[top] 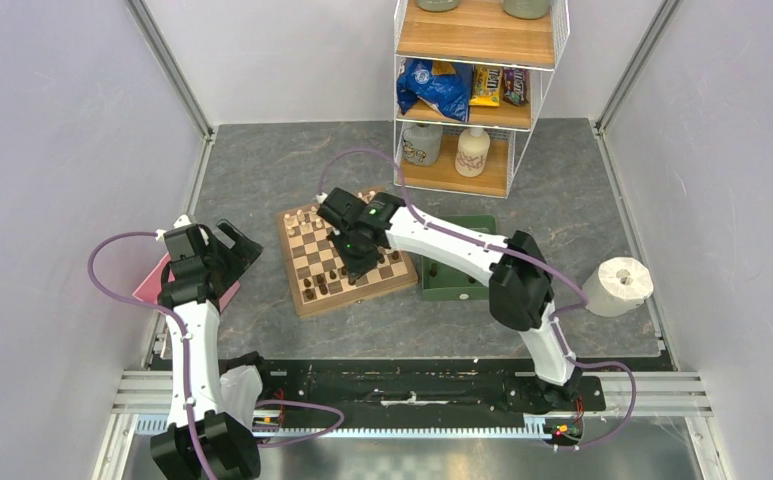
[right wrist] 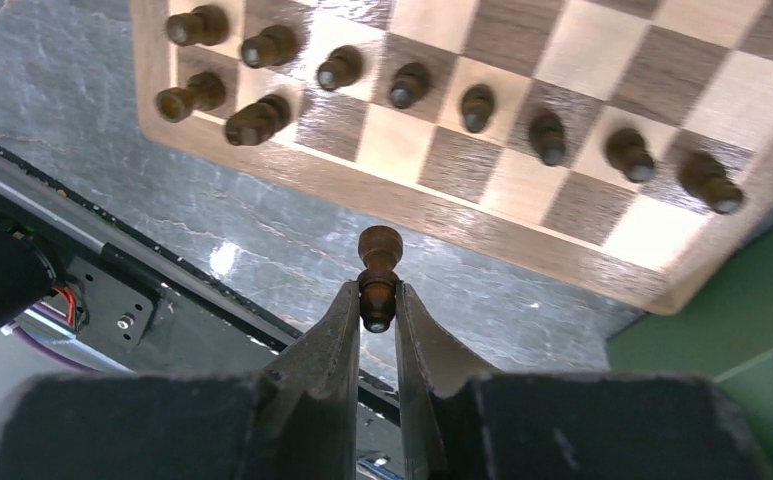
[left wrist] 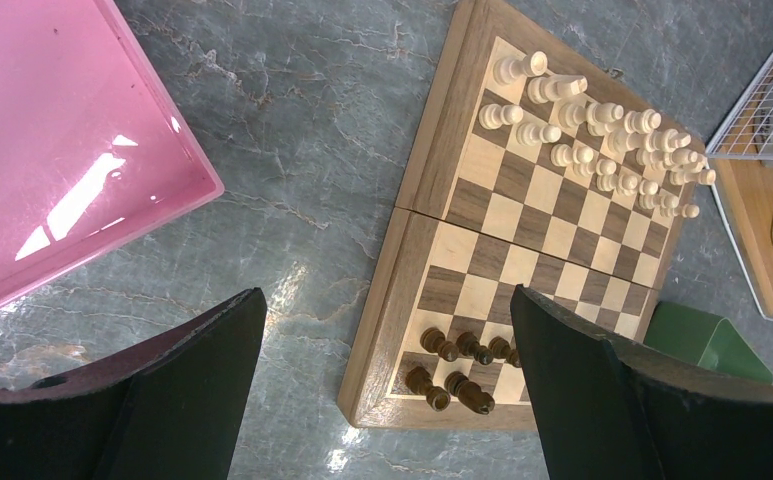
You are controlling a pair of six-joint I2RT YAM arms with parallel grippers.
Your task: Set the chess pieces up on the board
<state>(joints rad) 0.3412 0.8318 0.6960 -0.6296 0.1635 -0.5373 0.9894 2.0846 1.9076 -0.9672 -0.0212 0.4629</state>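
Note:
The dark chess piece hangs above the board's empty near-row squares, so my right gripper should lower it about 5 cm and move it about 4 cm to the left before it opens.
The board (top: 347, 302) lies mid-table with its near corner turned toward my left arm. Several dark chess pieces (right wrist: 477, 107) stand in its two near rows, also visible in the left wrist view (left wrist: 452, 348). My right gripper (right wrist: 377, 300) hangs above the empty squares of the board's nearest row. It is shut on one dark chess piece (right wrist: 378, 270), pinched by its head so the base points away from the fingers. My left gripper (left wrist: 387, 295) is open and empty, held above the table left of the board (left wrist: 402, 260). Pale chessmen (left wrist: 602, 140) fill the far rows.
A pink tray (left wrist: 62, 150) lies at the left wall beside my left gripper. A dark-green tray (top: 462, 265) sits right of the board, partly under my right arm. A wire shelf (top: 477, 90) stands at the back and a paper roll (top: 619, 285) at the right.

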